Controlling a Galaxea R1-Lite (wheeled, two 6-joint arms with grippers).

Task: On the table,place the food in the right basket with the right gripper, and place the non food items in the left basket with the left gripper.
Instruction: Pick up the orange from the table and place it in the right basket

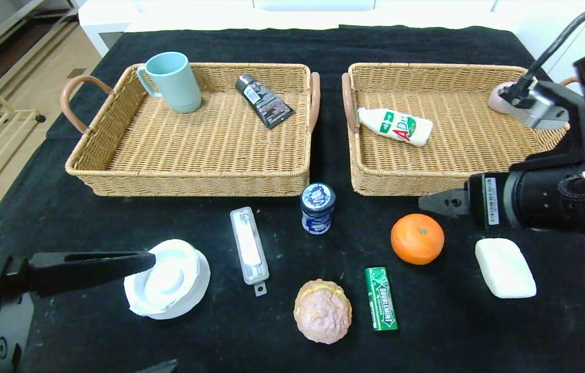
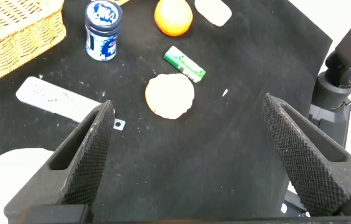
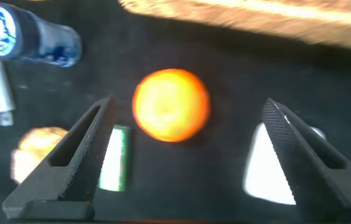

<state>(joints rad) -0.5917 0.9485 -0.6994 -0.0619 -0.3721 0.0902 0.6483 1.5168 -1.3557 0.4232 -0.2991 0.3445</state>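
My right gripper grabs the orange across its widest sides next, since it slopes away toward its top (image 1: 422, 230).
On the table (image 1: 479, 342) lie an orange (image 1: 417, 239), a green gum pack (image 1: 381, 298), a dark blue jar (image 1: 317, 207) and a lumpy bun (image 1: 322, 310). A round white dish (image 1: 168, 278), a long white case (image 1: 249, 251) and a white soap block (image 1: 504, 268) lie there too. My right gripper (image 1: 425, 203) hovers open just above the orange (image 3: 171, 104), which sits ahead of its spread jaws. At the dish's left edge my left gripper (image 1: 148, 260) is open and holds nothing. The left basket (image 1: 188, 182) and right basket (image 1: 401, 181) stand behind the items.
The left basket holds a pale blue mug (image 1: 172, 81) and a black tube (image 1: 264, 100). In the right basket lie a white bottle (image 1: 395, 126) and a pinkish object (image 1: 499, 97) partly hidden by my right arm. Floor and a wooden rack lie beyond the table's left edge.
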